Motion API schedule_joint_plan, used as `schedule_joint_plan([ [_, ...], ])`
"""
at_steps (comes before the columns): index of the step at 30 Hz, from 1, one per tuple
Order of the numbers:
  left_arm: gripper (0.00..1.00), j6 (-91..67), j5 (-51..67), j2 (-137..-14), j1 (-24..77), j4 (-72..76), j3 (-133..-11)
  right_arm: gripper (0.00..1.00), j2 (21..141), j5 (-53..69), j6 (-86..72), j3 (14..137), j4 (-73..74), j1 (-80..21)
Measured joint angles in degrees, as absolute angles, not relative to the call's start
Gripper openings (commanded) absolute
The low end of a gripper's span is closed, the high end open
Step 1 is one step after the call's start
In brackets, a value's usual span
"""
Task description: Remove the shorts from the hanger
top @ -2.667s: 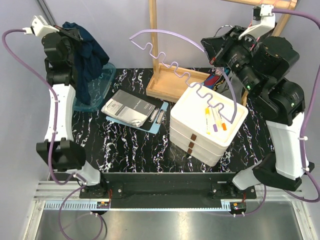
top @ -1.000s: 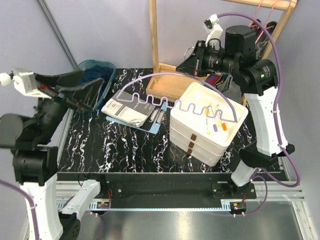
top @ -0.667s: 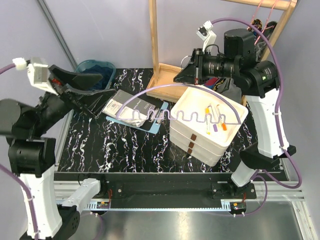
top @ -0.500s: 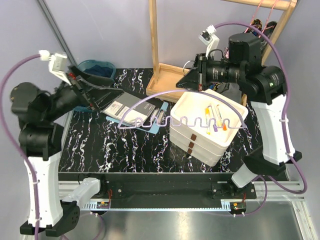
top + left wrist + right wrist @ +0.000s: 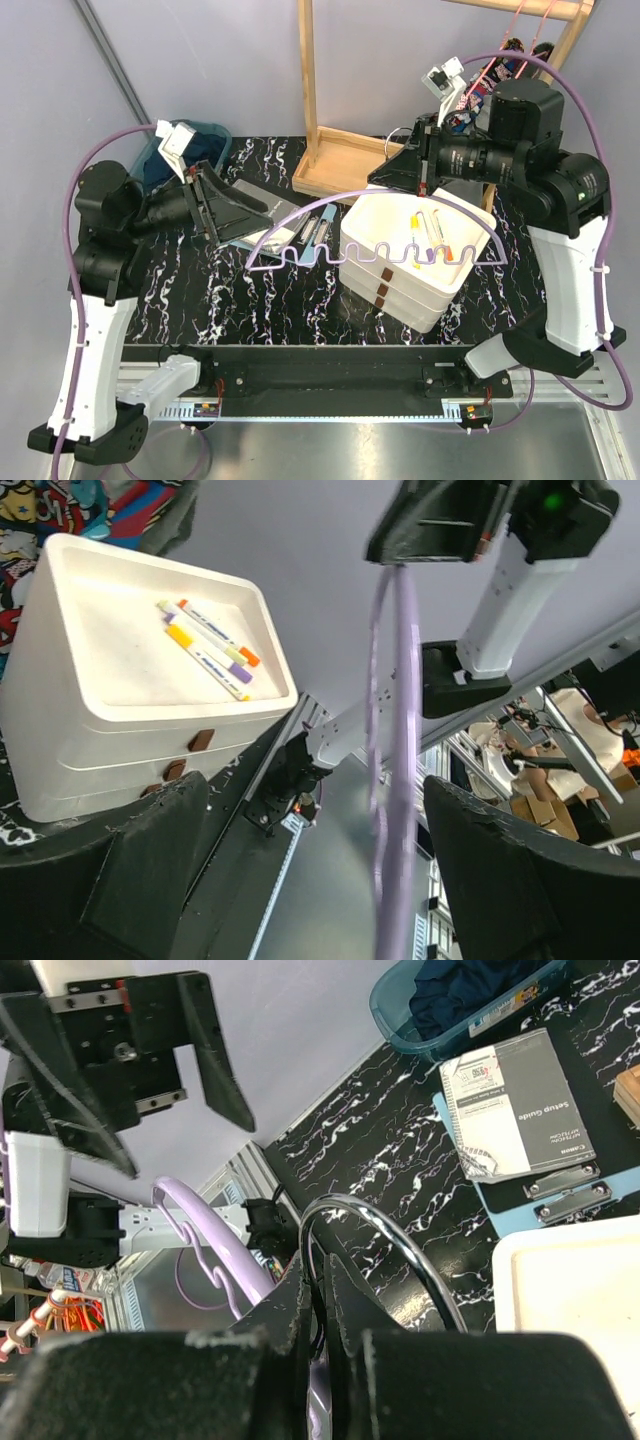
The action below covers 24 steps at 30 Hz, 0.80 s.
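The lilac hanger needs its chrome hook point(image 5: 400, 1250) free to hang on the wooden rack, so my left gripper should grab the lilac hanger's near end point(image 5: 170, 1192) next.
My right gripper point(image 5: 405, 172) point(image 5: 325, 1270) is shut on the chrome hook point(image 5: 400, 1250) of a lilac hanger point(image 5: 380, 250) point(image 5: 210, 1245). The hanger hangs bare over the table's middle with its wavy bar toward the front. Just left of the hanger's left end, my left gripper point(image 5: 240, 210) point(image 5: 315, 790) is open. A blurred lilac hanger point(image 5: 395, 780) bar shows in its gap without touching either finger. Navy shorts point(image 5: 470, 985) lie in a teal bin point(image 5: 400, 1020). Graffiti-print shorts point(image 5: 50, 510) hang behind the white drawers.
A white drawer unit point(image 5: 400, 285) with markers point(image 5: 430, 240) on top stands centre right, under the hanger's right half. A booklet point(image 5: 520, 1105) on a blue clipboard point(image 5: 310, 228) lies left of it. A wooden rack point(image 5: 306, 80) stands at the back.
The left arm dropped the navy shorts in the bin and swung right over the table, gripper open. The right arm brought the bare hanger forward and lower.
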State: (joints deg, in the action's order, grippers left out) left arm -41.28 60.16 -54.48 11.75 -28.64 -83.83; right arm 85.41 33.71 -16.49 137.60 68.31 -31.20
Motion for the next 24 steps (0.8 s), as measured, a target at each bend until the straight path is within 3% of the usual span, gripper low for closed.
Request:
schedule_joint_plan([
  [8,0.9,-44.0,61.4,-53.2,16.9,-24.3,-82.3,0.0,86.0,33.7,-16.7,134.9,66.8,-31.2],
  [11,0.84,-44.6,61.3,-53.1,19.5,-24.1,-80.4,0.0,86.0,33.9,-17.6,134.8,65.3,-31.2],
  [14,0.54,-44.8,60.4,-53.8,21.8,-24.3,-79.5,0.0,86.0,34.2,-18.8,134.8,63.5,-31.2],
  [15,0.25,-44.8,60.0,-54.3,22.4,-24.4,-79.5,0.0,86.0,34.2,-19.0,134.8,63.1,-31.2],
  [16,0.06,-44.8,59.7,-54.7,22.9,-24.3,-79.5,0.01,86.0,34.2,-19.3,134.8,62.8,-31.2],
  [18,0.0,-44.3,58.8,-55.2,23.5,-24.6,-79.7,0.14,86.0,33.9,-19.4,134.8,62.5,-31.2],
  [19,0.0,-43.0,58.4,-55.2,23.7,-24.6,-80.2,0.28,86.0,33.2,-19.9,134.8,62.5,-31.1],
  [21,0.0,-41.4,56.6,-55.2,23.9,-25.9,-81.4,0.44,86.1,32.4,-20.5,134.7,62.3,-31.1],
  [24,0.0,-37.3,51.8,-55.3,24.0,-31.8,-84.7,0.99,85.9,30.0,-22.0,134.7,61.8,-31.4],
])
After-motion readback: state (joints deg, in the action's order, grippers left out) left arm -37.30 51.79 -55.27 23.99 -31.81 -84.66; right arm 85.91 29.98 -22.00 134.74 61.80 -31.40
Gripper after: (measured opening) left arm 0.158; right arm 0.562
